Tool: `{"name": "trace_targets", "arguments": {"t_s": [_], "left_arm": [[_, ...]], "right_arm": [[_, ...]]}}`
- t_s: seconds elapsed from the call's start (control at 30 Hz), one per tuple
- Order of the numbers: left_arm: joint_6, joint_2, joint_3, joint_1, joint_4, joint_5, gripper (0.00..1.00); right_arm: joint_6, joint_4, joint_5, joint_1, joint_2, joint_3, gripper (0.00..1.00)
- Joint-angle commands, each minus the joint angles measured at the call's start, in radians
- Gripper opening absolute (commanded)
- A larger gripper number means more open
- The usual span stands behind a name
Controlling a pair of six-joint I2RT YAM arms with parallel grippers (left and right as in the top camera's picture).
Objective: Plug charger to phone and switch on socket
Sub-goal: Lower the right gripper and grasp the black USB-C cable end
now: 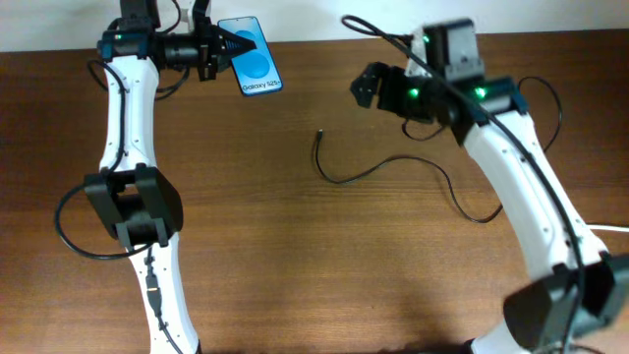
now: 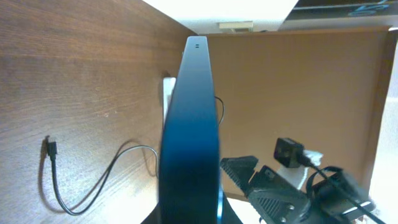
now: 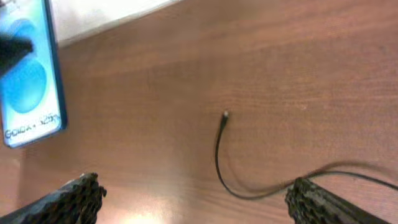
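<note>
I will grab the charger with my right gripper just behind its plug tip [image 1: 318,140]. The plug tip then stays free and points outward to plug into the phone [image 1: 254,57].
The phone [image 1: 254,57], blue screen with "Galaxy S25" text, is held off the table at the back left by my left gripper [image 1: 224,47], which is shut on it. In the left wrist view the phone [image 2: 189,124] stands edge-on between the jaws [image 2: 189,219]. It also shows in the right wrist view [image 3: 28,74]. The charger [image 1: 344,180] lies loose on the wood, its plug tip [image 1: 320,133] free. My right gripper [image 1: 369,87] is open and empty, hovering above the cable [image 3: 219,162], jaws [image 3: 199,205] wide. A white piece [image 2: 166,93] behind the phone may be the socket.
The brown wooden table [image 1: 295,275] ends at its back edge by a white surface [image 3: 106,15]. A white cord [image 1: 611,228] shows at the far right. The right arm [image 2: 280,186] shows in the left wrist view, beside the phone.
</note>
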Motion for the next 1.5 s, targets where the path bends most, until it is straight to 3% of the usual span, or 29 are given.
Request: {"name": "trace_targets", "arguments": {"t_s": [0.0,0.13,0.23,0.33,0.5,0.53,0.77,1.47], "left_arm": [[0.026,0.0,0.015,0.001,-0.001,0.059,0.0],[0.026,0.0,0.015,0.003,-0.021,0.059,0.0],[0.025,0.0,0.015,0.007,-0.026,0.059,0.0],[0.025,0.0,0.015,0.007,-0.028,0.059,0.0],[0.025,0.0,0.015,0.013,-0.028,0.059,0.0],[0.025,0.0,0.015,0.013,-0.028,0.059,0.0],[0.025,0.0,0.015,0.013,-0.028,0.059,0.0],[0.026,0.0,0.015,0.013,-0.028,0.051,0.0]], "right_arm": [[-0.071,-0.092,0.026,0.063,0.159,0.13,0.98],[-0.073,-0.106,0.025,0.102,0.278,0.169,0.99],[0.029,-0.085,0.026,0.104,0.343,0.168,1.0],[0.062,-0.083,0.026,0.108,0.397,0.168,0.71],[0.058,-0.041,0.026,0.127,0.452,0.167,0.37],[0.059,-0.034,0.026,0.131,0.456,0.167,0.34],[0.063,0.038,0.002,0.137,0.512,0.167,0.26],[0.12,0.161,-0.072,0.154,0.649,0.167,0.29]]}}
